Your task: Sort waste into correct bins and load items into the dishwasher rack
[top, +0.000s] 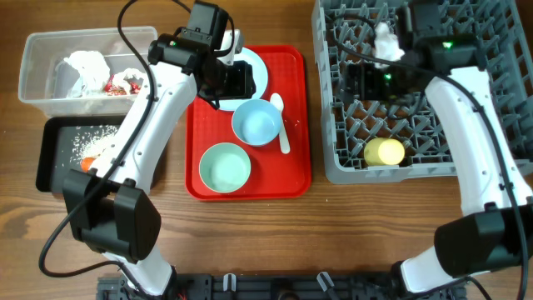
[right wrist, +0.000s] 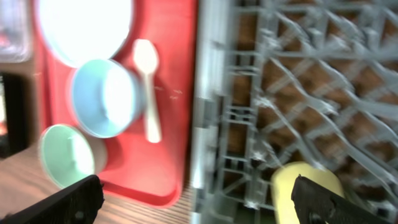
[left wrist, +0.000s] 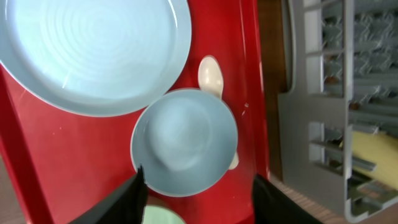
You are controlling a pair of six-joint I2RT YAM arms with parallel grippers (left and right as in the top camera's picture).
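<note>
Next, my right gripper grabs the blue bowl's rim on the spoon side, to stand the bowl on edge in the rack.
The pale blue plate [top: 260,62] lies at the back of the red tray [top: 296,179], with one blue bowl [top: 256,122], a paler bowl [top: 225,167] and the white spoon [top: 281,125] in front of it. My left gripper [top: 237,79] hovers over the plate, open and empty; in the left wrist view its fingers [left wrist: 199,186] frame the near rim of the blue bowl [left wrist: 183,140]. The yellow cup [top: 384,152] lies in the grey rack [top: 333,158]. My right gripper [top: 366,79] is open and empty above the rack [right wrist: 298,81]. The brown lump is not visible.
The clear tub [top: 33,67] at the back left holds the crumpled wrapper [top: 92,67]. The black tray [top: 50,158] in front of it holds rice [top: 87,142] and the carrot [top: 87,162]. A narrow strip of wood separates the red tray from the rack.
</note>
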